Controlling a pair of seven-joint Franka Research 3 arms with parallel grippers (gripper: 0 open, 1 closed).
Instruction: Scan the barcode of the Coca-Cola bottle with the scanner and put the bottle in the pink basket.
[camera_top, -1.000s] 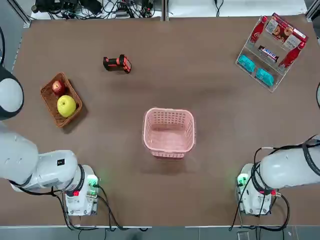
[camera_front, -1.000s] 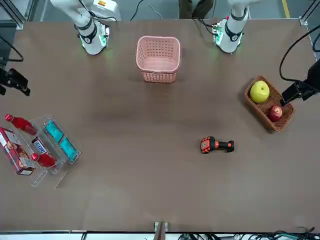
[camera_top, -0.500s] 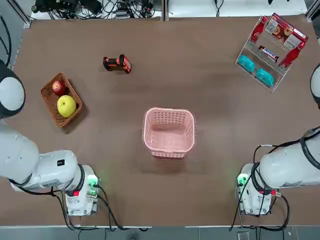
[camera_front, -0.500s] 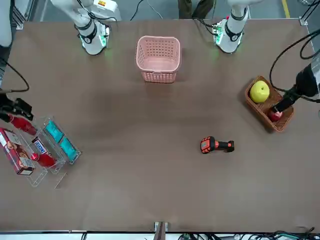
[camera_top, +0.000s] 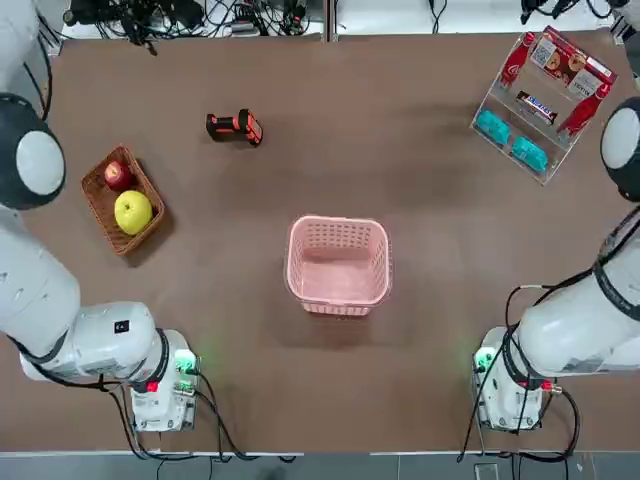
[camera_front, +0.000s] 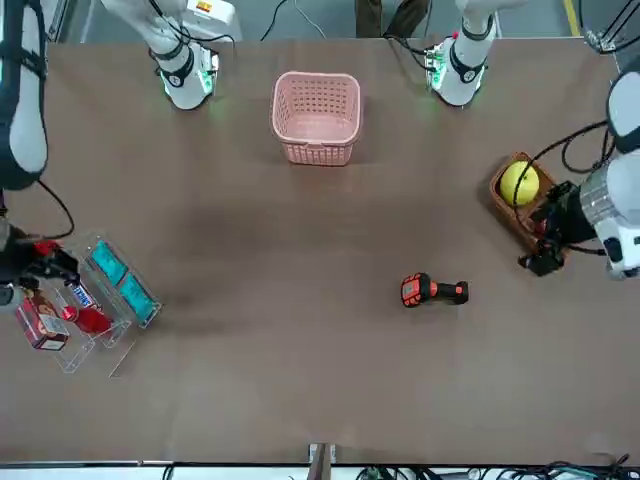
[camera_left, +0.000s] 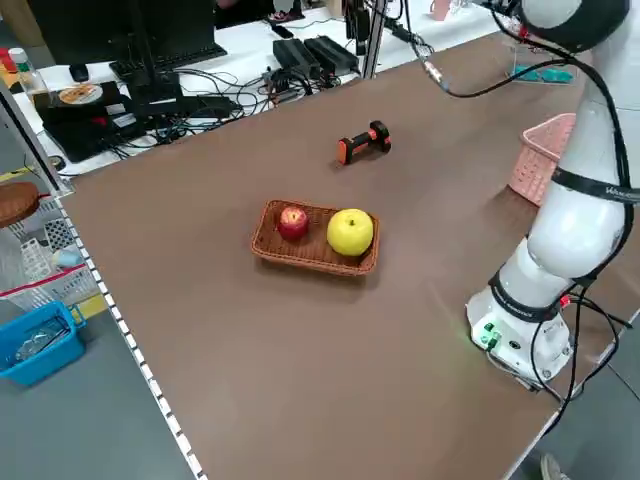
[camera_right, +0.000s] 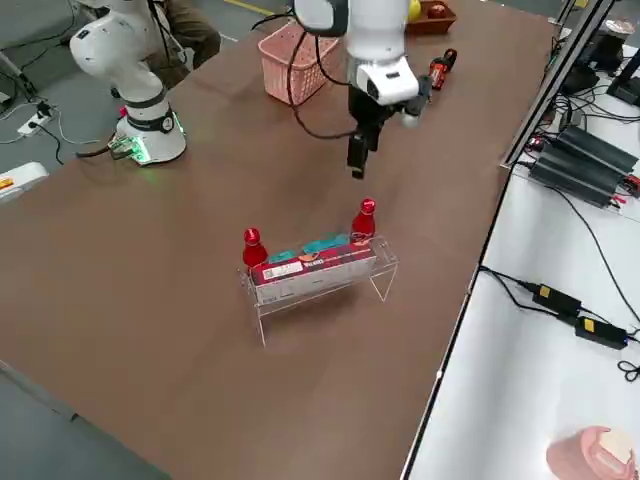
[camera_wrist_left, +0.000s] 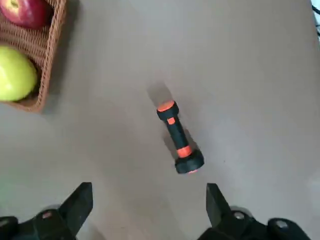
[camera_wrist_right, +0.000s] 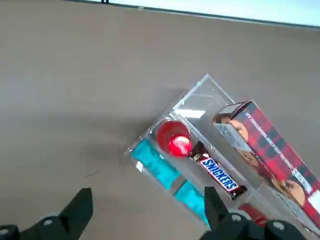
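The robot's right gripper will take hold of the Coca-Cola bottle by its red cap end (camera_front: 71, 313), as the rack's clear sides and the Snickers bar (camera_front: 82, 295) crowd the lower body of the bottle.
The Coca-Cola bottle (camera_top: 517, 60) stands upright at the far left end of a clear rack; its red cap (camera_wrist_right: 173, 140) shows from above. My right gripper (camera_right: 355, 165) hovers open above it (camera_right: 366, 215), touching nothing, its fingers spread wide (camera_wrist_right: 146, 195). The scanner (camera_top: 234, 127) lies on its side at the far left of the table. High over the table, my left gripper (camera_front: 540, 262) stands open between the wicker basket and the scanner (camera_wrist_left: 177, 142), which lies beyond its spread fingertips (camera_wrist_left: 148, 190). The pink basket (camera_top: 338, 221) sits mid-table with nothing in it.
The clear rack (camera_top: 545, 170) also holds a second red bottle (camera_top: 585, 110), a red box, a Snickers bar and teal packets. A brown wicker basket (camera_top: 100, 205) with an apple and a yellow fruit sits at the left. Cables run along the far edge.
The right gripper has moved away from the robot to above the rack. The left gripper has moved past the wicker basket toward the scanner. Both have stayed open.
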